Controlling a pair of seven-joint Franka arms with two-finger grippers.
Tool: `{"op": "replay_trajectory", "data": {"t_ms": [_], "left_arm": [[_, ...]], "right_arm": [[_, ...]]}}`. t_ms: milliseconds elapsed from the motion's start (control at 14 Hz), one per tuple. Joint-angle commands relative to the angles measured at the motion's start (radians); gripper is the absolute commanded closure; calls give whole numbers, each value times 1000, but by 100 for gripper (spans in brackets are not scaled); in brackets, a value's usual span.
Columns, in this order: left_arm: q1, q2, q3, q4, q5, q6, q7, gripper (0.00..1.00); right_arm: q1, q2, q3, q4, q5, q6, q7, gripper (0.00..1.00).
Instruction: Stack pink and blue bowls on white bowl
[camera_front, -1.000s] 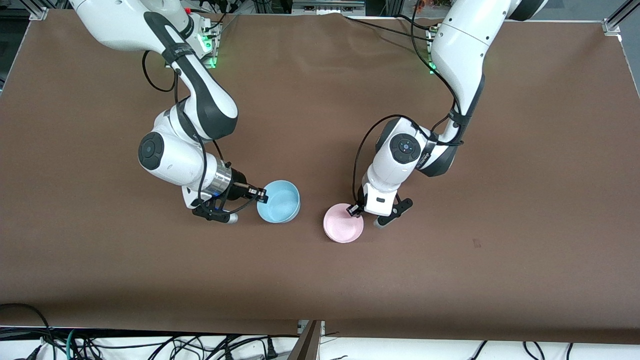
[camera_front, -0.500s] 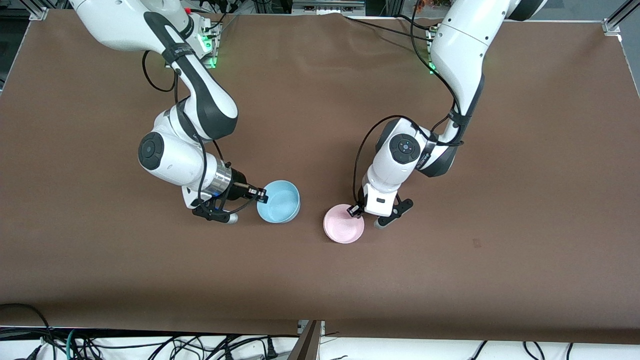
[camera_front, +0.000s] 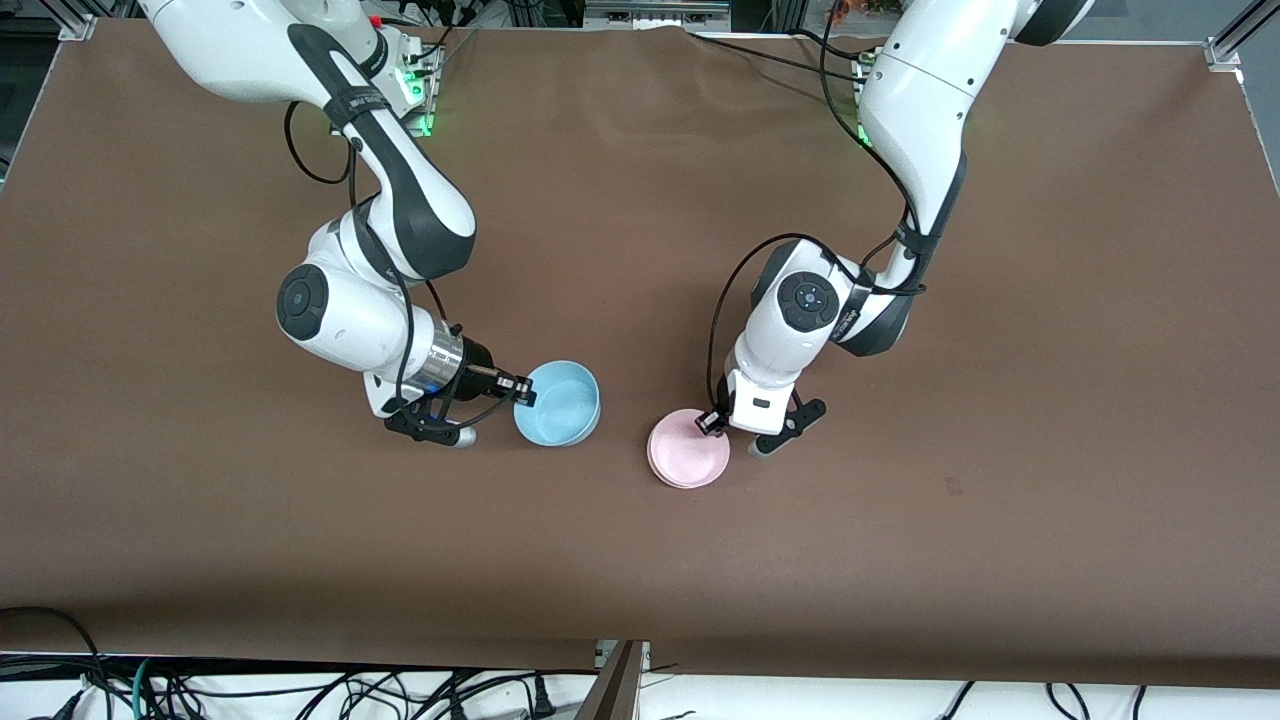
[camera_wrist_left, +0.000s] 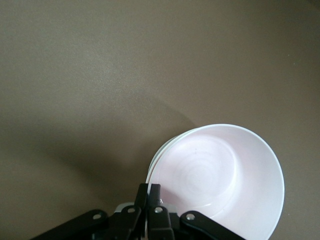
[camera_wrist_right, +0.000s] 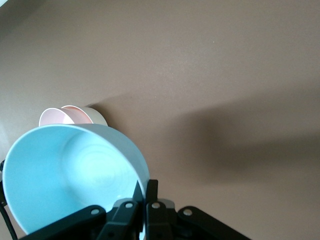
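The pink bowl is nested in the white bowl's rim in the left wrist view, so the left gripper will let go of the pink bowl.
My right gripper is shut on the rim of the light blue bowl, one finger inside and one outside; the blue bowl tips a little. My left gripper is shut on the rim of the pink bowl, pinching it. The pink bowl sits nested in the white bowl, whose pale rim peeks out just under the pink one. The blue bowl is beside this pair, toward the right arm's end of the table.
The brown table cover is bare around the bowls. Cables hang below the table's edge nearest the front camera.
The left gripper has shifted very slightly, and the pink bowl tips a touch with it. The right arm and the blue bowl have not moved.
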Motion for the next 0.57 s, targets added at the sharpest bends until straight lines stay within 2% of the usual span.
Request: {"op": "replay_trajectory", "data": {"t_ms": [0,286,500], "left_arm": [[-13,14,14,25,36,5,-25,100],[-11,15,14,26,36,5,-25,100],[-11,15,14,27,35,3,-26,83]], "right_arm": [[5,17,2,29,5,-1,16,100],[10,22,2,29,5,-1,17,100],[10,22,2,29,5,-1,17,100]]}}
